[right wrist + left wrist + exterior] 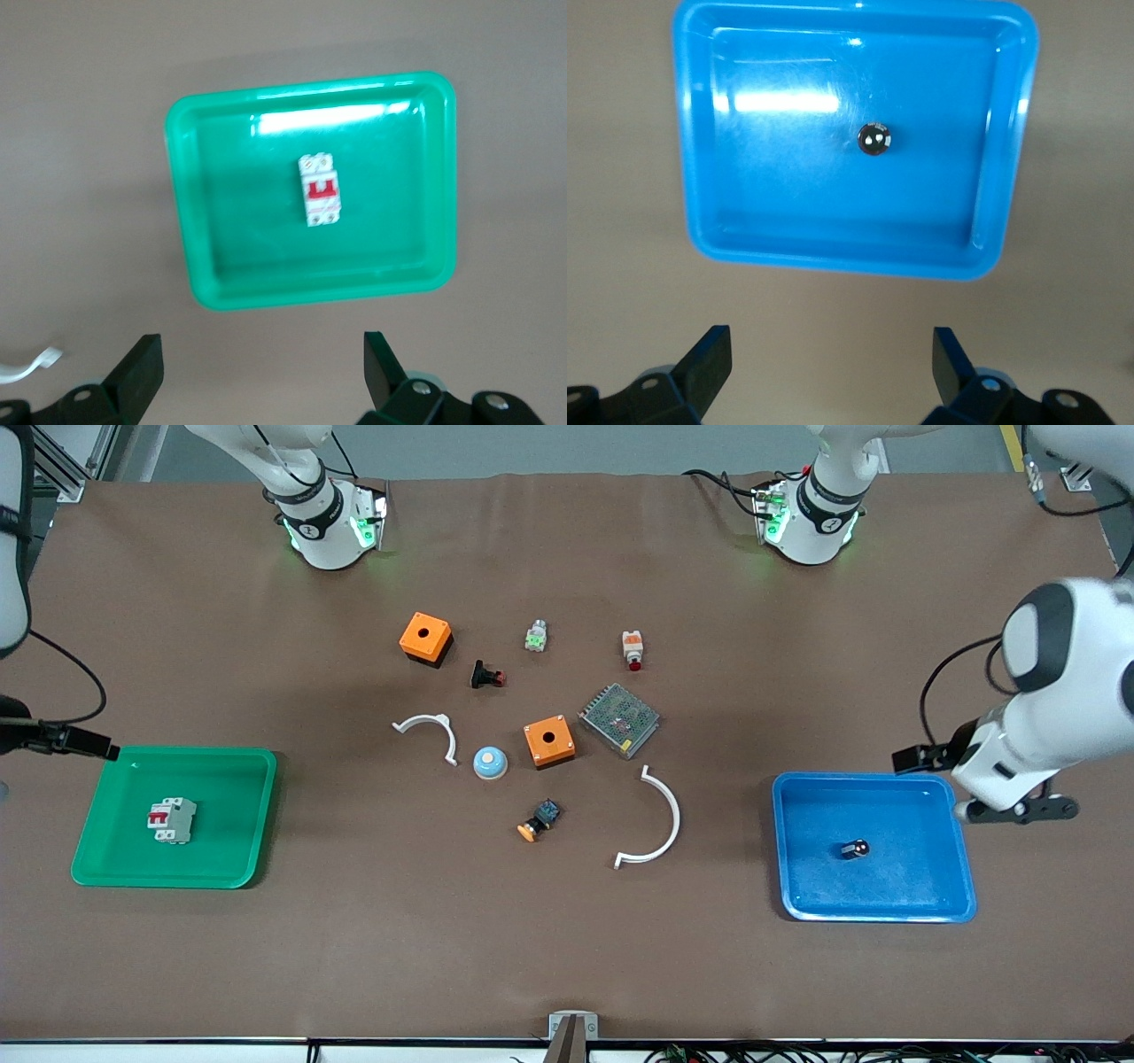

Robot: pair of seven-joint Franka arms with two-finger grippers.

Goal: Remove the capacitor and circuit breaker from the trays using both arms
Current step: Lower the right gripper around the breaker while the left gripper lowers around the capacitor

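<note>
My right gripper will next grab the breaker (171, 820) by its sides beside the red levers to lift it out of the green tray.
The capacitor (855, 849) is a tiny black cylinder with a silvery end. It lies in the blue tray (957, 868) at the left arm's end of the table and also shows in the left wrist view (874, 139). The breaker (171, 820), a grey-white block with red levers, lies in the green tray (106, 868) at the right arm's end; it also shows in the right wrist view (319, 189). My left gripper (831, 341) is open and empty over bare table beside the blue tray (700, 221). My right gripper (262, 341) is open and empty over bare table beside the green tray (190, 248).
In the table's middle lie two orange boxes (425, 638) (548, 741), a black flared button (485, 676), a white-orange button (633, 649), a green-faced button (535, 638), a mesh-covered module (619, 719), a blue dome (489, 763), an orange-capped switch (539, 820) and two white arcs (432, 732) (660, 824).
</note>
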